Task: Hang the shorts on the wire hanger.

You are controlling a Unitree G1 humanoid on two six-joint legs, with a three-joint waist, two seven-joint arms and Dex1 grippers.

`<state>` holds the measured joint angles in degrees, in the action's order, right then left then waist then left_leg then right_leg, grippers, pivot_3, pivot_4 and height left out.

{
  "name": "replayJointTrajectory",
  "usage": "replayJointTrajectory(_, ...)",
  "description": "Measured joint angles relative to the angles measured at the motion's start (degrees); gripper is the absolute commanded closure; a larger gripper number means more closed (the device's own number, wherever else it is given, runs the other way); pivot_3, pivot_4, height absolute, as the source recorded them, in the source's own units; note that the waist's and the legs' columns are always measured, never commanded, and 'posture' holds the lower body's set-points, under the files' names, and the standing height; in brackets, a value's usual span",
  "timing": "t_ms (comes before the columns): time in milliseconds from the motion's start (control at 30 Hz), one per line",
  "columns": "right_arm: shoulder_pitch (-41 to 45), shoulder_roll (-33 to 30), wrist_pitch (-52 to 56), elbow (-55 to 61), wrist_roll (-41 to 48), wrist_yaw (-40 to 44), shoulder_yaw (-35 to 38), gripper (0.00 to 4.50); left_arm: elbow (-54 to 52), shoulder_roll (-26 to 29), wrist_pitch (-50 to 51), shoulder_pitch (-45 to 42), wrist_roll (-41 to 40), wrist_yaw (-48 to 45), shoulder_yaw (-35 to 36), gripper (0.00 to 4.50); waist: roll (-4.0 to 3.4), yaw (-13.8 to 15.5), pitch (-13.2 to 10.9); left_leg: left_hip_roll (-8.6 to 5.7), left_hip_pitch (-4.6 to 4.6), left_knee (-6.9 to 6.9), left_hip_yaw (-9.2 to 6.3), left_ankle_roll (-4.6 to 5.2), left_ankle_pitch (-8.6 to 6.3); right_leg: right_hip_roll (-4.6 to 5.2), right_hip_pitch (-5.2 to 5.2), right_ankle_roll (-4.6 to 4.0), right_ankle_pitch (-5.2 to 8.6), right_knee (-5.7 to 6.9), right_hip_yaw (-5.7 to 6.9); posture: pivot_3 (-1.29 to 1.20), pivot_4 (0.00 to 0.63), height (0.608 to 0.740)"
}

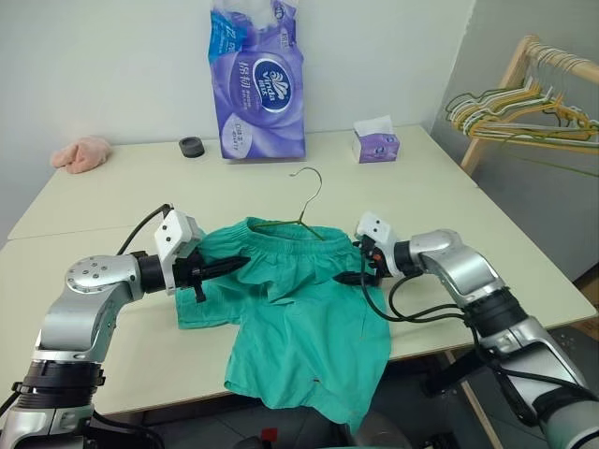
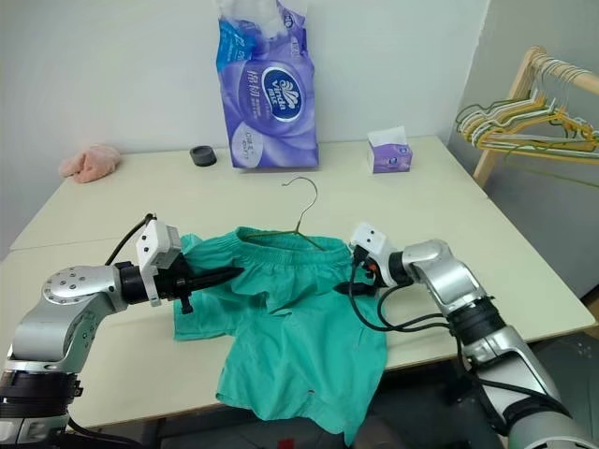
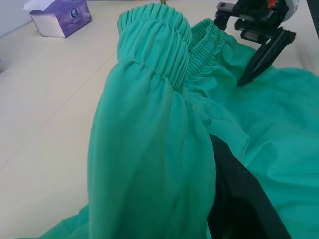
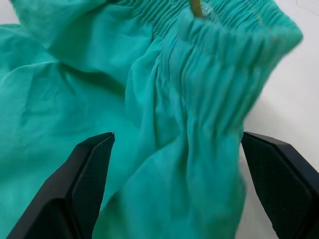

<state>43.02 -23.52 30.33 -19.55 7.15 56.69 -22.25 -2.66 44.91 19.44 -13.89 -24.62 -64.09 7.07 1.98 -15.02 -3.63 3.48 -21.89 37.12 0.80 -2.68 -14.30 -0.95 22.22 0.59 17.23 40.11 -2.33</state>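
Note:
I should next grab the shorts with my right gripper by the bunched end of the waistband (image 1: pixel 350 255), which stands up in a fold. The leg cloth (image 1: pixel 299 351) lies slack.
The teal-green shorts (image 1: pixel 299 318) lie on the table (image 1: pixel 449 201), with one leg hanging over its front edge. The wire hanger (image 1: pixel 312 192) is at the shorts' far side, its hook sticking up in the air and its frame tucked into the gathered waistband. My left gripper (image 1: pixel 241 264) reaches in from the left and is shut on a fold at the waistband's left end; cloth drapes over one finger (image 3: pixel 239 199). My right gripper (image 4: pixel 177 137) is at the waistband's right end, open wide, with the bunched elastic between its fingers. A bit of olive wire (image 4: pixel 197 7) shows in the waistband.
At the back of the table stand a purple tissue pack (image 1: pixel 259 84), a small tissue box (image 1: pixel 376 142) and a black round object (image 1: pixel 191 146). A pink rag (image 1: pixel 81 152) lies at the back left. A wooden rack with a bunch of hangers (image 1: pixel 524 108) stands to the right.

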Motion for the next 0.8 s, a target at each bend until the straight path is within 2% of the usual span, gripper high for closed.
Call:
replayJointTrajectory(67,1.5,1.5,-2.0,-3.9,-1.3,0.7,-0.7,0.24,0.0,0.0,0.0,0.1,0.0,-0.1,0.0,3.63,0.00,-0.1,0.0,0.01,-0.01,0.00,-0.01,0.00,0.00,0.00,0.00,-0.01,0.00,0.00,0.00,-0.23,0.000,0.740)
replayJointTrajectory(167,3.1,4.3,-5.2,-9.8,-2.5,3.9,-2.9,0.81,0.0,0.1,0.0,0.0,0.0,-0.2,0.0,3.63,-0.01,-0.2,0.0,0.01,-0.02,-0.02,-0.04,0.00,0.00,0.00,0.00,-0.27,-0.15,-0.01,0.02,-0.23,0.000,0.740)
replayJointTrajectory(533,5.3,6.1,-8.1,-13.1,-4.4,8.8,-3.8,4.41,-0.3,0.5,0.2,0.4,-0.1,0.0,0.3,3.74,-0.02,-0.3,0.0,0.04,-0.02,-0.01,-0.11,0.00,0.00,0.03,-0.01,-0.28,-0.16,0.02,0.04,-0.22,0.000,0.740)
replayJointTrajectory(700,4.1,4.7,-6.4,-8.6,-4.9,10.8,-3.9,4.50,-0.4,0.5,1.0,0.8,-0.6,0.8,1.0,3.81,-0.02,-0.2,0.0,0.05,-0.03,-0.01,-0.15,0.00,0.00,0.04,0.00,-0.28,-0.16,0.02,0.09,-0.22,0.000,0.740)
replayJointTrajectory(767,3.3,3.9,-5.3,-6.3,-4.9,10.9,-3.8,4.50,-0.4,0.4,2.4,0.7,-1.0,1.2,1.0,3.15,-0.02,-0.2,0.0,0.04,-0.03,-0.01,-0.15,0.00,0.00,0.04,0.00,-0.27,-0.16,0.02,0.08,-0.23,0.000,0.740)
replayJointTrajectory(800,2.9,3.6,-4.5,-4.9,-4.8,11.1,-3.8,4.50,0.2,0.3,2.6,0.4,-0.9,1.6,1.0,2.98,-0.02,-0.2,0.0,0.04,-0.02,-0.01,-0.15,0.00,0.00,0.04,0.00,-0.27,-0.15,0.03,0.08,-0.23,0.000,0.740)
